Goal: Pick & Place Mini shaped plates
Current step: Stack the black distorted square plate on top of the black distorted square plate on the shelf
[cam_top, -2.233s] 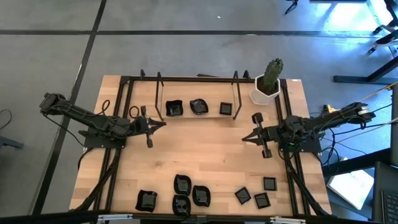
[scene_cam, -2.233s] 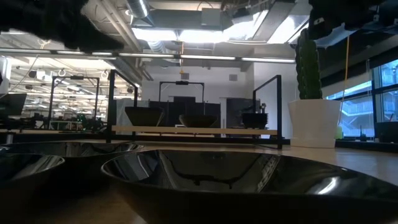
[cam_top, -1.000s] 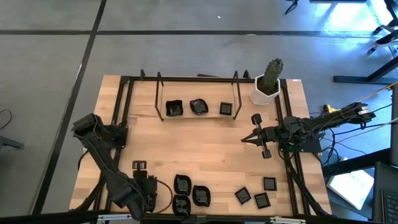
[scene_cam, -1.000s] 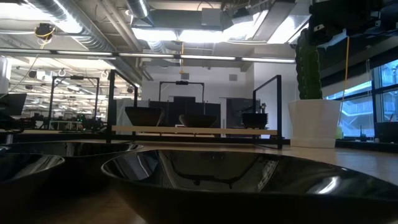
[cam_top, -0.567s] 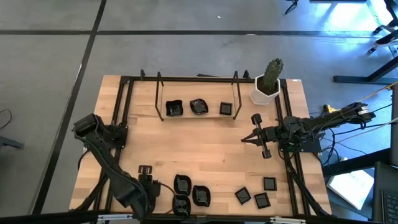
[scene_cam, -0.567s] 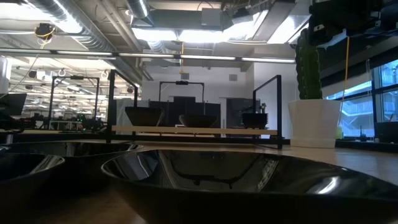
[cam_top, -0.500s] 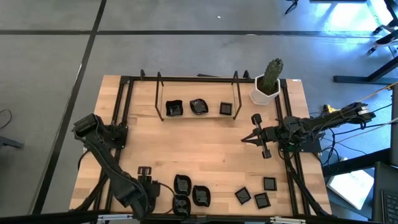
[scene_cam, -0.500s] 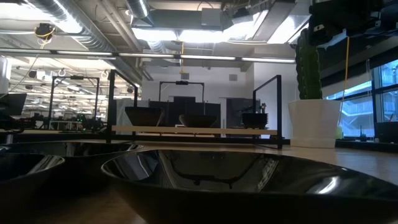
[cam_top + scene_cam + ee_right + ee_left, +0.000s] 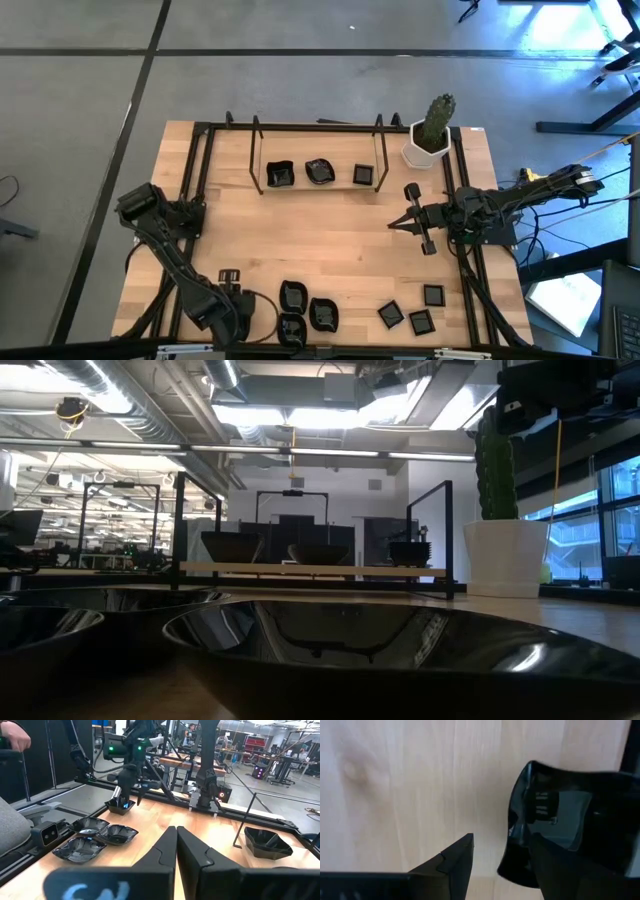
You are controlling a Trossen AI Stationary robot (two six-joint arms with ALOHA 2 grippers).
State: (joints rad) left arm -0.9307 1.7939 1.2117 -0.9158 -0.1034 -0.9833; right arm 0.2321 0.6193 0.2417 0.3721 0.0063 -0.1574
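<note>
My left gripper grabs the wavy-edged plate by its raised rim [image 9: 512,834] next, to stack it on the matching plate on the rack's shelf.
The mini shaped plates are small glossy black dishes. Three sit on the black rack's shelf [image 9: 319,171] at the far side, and several lie along the near edge [image 9: 323,314]. Over the near-left plate [image 9: 570,815] my left gripper [image 9: 502,842] stands open, pointing down. One finger [image 9: 455,862] is over bare wood outside the plate's rim and the other is over its hollow. I cannot tell whether either finger touches the plate. The right wrist view shows this gripper [image 9: 121,800] just above that plate [image 9: 119,809]. My right gripper [image 9: 393,223] waits shut at mid-right, pointing level toward the table's left.
A white pot with a green cactus [image 9: 432,135] stands at the far right corner. Black frame rails [image 9: 200,170] run along the table's left, right and far sides. Bare wood [image 9: 330,235] lies between the rack and the near plates. Three plates fill the low view's foreground [image 9: 400,645].
My left gripper has sunk toward the near-left plate, now pointing down. The plates have not moved.
</note>
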